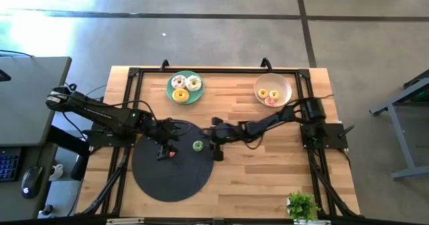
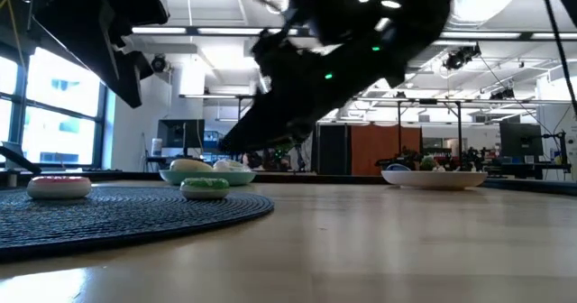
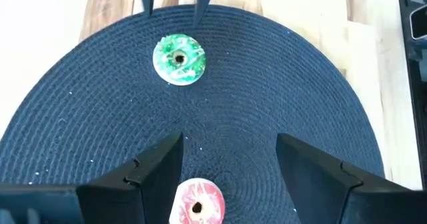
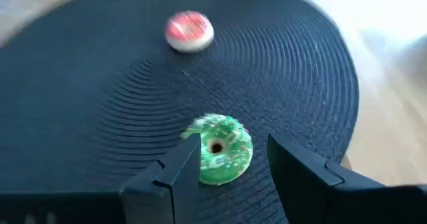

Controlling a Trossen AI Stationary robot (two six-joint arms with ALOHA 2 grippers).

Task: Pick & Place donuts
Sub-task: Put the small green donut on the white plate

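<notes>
I need to move the green donut onto the beige plate [image 1: 285, 84] with my right gripper, so it should first pick the donut up by its ring [image 1: 198, 146] next.
A red donut [image 1: 172, 153] [image 3: 197, 205] and a green donut [image 1: 198, 145] [image 4: 221, 151] lie flat on the black round mat [image 1: 167, 175]. My left gripper [image 1: 165, 150] [image 3: 230, 144] hangs open above the red donut, one finger on each side. My right gripper [image 1: 216, 147] [image 4: 233, 144] hangs open above the green donut in the same way. In the low view both donuts [image 2: 59, 188] [image 2: 206, 188] rest on the mat with the arms above them. Three larger frosted donuts sit on the green plate [image 1: 169, 83]. Two yellow ones and a pink one sit on the beige plate [image 1: 285, 84].
The green plate and the beige plate stand near the table's far edge. A small green plant [image 1: 301, 203] stands at the near right corner. Bare wood lies between the mat and the plates. A desk with a keyboard and mouse is left of the table.
</notes>
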